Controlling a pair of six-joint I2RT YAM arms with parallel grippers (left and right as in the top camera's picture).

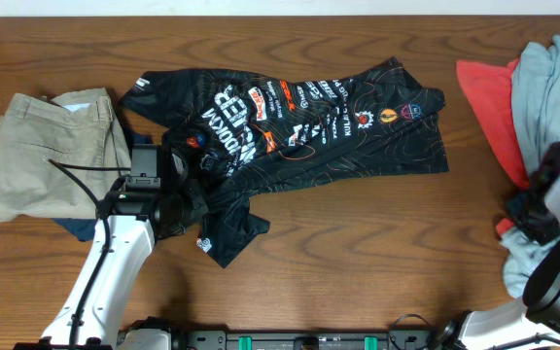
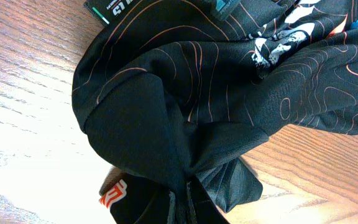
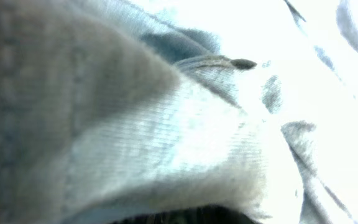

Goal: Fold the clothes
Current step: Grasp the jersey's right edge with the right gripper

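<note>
The robot's right gripper should grab the black jersey's free corner [image 1: 439,165] nearest the red cloth, across from the left gripper. Then the jersey can be spread for folding.
The black jersey [image 1: 309,122] with orange contour lines and sponsor logos lies spread and rumpled across the middle of the table, its lower left part bunched up. My left gripper [image 1: 191,199] sits at that bunched corner. In the left wrist view it [image 2: 180,205] is shut on a gathered fold of the jersey [image 2: 185,81], and the cloth fans out from the pinch. At the right edge my right gripper [image 1: 528,209] presses into a pile of grey-blue cloth. Its wrist view is filled with blurred grey fabric [image 3: 166,124], so the jaws are hidden.
Folded khaki trousers [image 1: 52,151] lie at the left, with a dark blue garment [image 1: 76,228] showing beneath them. A red cloth [image 1: 489,97] and a heap of grey-blue clothes [image 1: 552,87] occupy the right end. Bare wood runs along the front edge.
</note>
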